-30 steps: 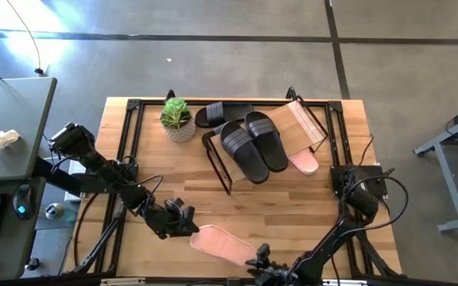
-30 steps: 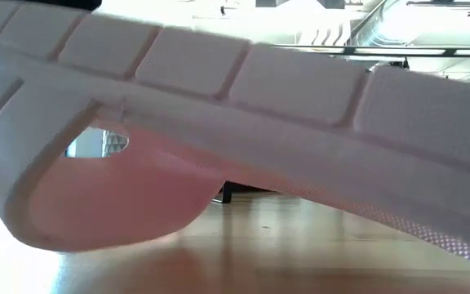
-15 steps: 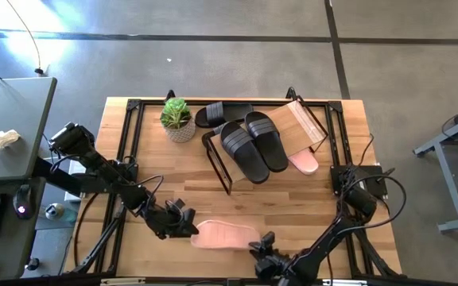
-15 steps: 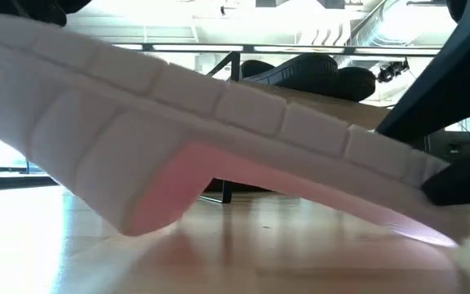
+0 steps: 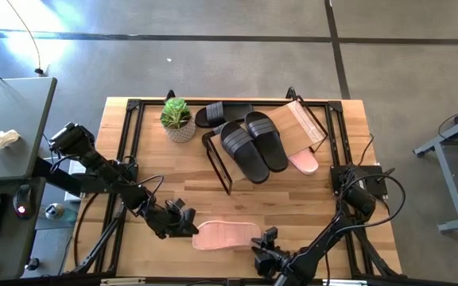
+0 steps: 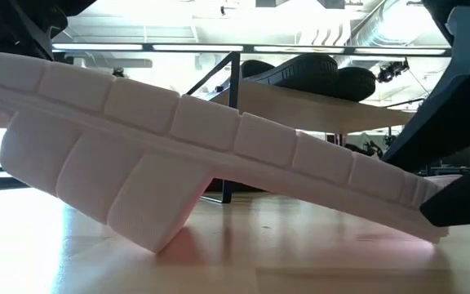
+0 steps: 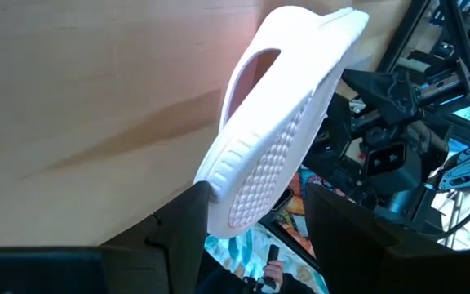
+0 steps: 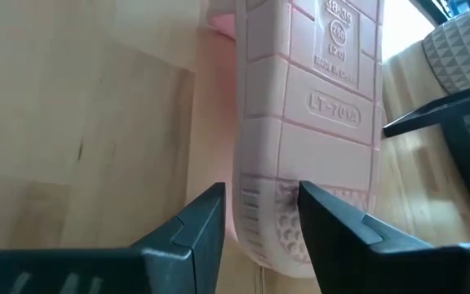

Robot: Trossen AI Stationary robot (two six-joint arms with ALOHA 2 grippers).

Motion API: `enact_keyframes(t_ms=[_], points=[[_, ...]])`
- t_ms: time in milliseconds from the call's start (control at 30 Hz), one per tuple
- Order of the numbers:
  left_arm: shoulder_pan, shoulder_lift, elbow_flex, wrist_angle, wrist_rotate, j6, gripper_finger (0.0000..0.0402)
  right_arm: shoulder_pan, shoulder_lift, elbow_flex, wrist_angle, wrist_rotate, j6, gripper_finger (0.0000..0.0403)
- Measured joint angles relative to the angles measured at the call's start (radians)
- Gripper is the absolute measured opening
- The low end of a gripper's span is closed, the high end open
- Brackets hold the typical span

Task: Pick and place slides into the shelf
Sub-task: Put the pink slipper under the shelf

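The pink slide has to go into the shelf [image 5: 304, 123], so the robot's right gripper should next pick it up by its heel end [image 5: 253, 238].
A pale pink slide [image 5: 225, 235] lies sole up near the table's front edge, between my two grippers. My left gripper [image 5: 188, 225] is open around its left end and my right gripper [image 5: 262, 242] is at its right end. It slopes down to the right, with its strap [image 6: 149, 216] touching the wood. The shelf [image 5: 304, 123] stands at the far middle with two black slides [image 5: 253, 143] on its board. A second pink slide [image 5: 303, 162] sticks out from under the board. My left gripper has the pink slide's left end [image 7: 239, 192] loose between its two open fingers, coming slantwise down from the table's left. That end is lifted clear. My right gripper has the slide's right end [image 8: 288, 233] between its fingers, coming from the table's right. One finger [image 8: 333, 216] lies over the sole and the other stands at the slide's edge. That end sits low, just above the wood.
A potted green plant [image 5: 177, 119] stands at the far left of the shelf. A third black slide [image 5: 221, 113] lies on the table behind the shelf. Bare wood stretches between the shelf and the pink slide.
My right gripper has moved toward the far edge and rolled. The pink slide's right end has swung with it, so the slide now runs along the front edge instead of slanting. Its strap has come down onto the table. Its left end has stayed in my left gripper.
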Motion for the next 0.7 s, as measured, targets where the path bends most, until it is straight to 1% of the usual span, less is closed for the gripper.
enact_keyframes(t_ms=[267, 367, 467, 567, 700], points=[[0.0, 0.0, 0.0, -0.003, 0.004, 0.036, 0.0188, -0.044, 0.0, 0.001, -0.033, 0.005, 0.0, 0.0141], [-0.001, 0.0, 0.0, -0.003, 0.007, 0.056, 0.0188, -0.06, 0.0, 0.001, -0.052, 0.019, 0.0, 0.0131], [-0.001, 0.0, 0.0, -0.003, 0.007, 0.083, 0.0188, -0.072, 0.0, 0.001, -0.059, 0.026, 0.0, 0.0107], [-0.001, 0.0, -0.001, -0.005, 0.007, 0.126, 0.0188, -0.081, 0.0, 0.001, -0.057, 0.018, 0.0, 0.0073], [-0.001, 0.0, -0.001, -0.005, 0.008, 0.228, 0.0188, -0.084, -0.001, 0.001, -0.056, 0.012, 0.0, 0.0026]])
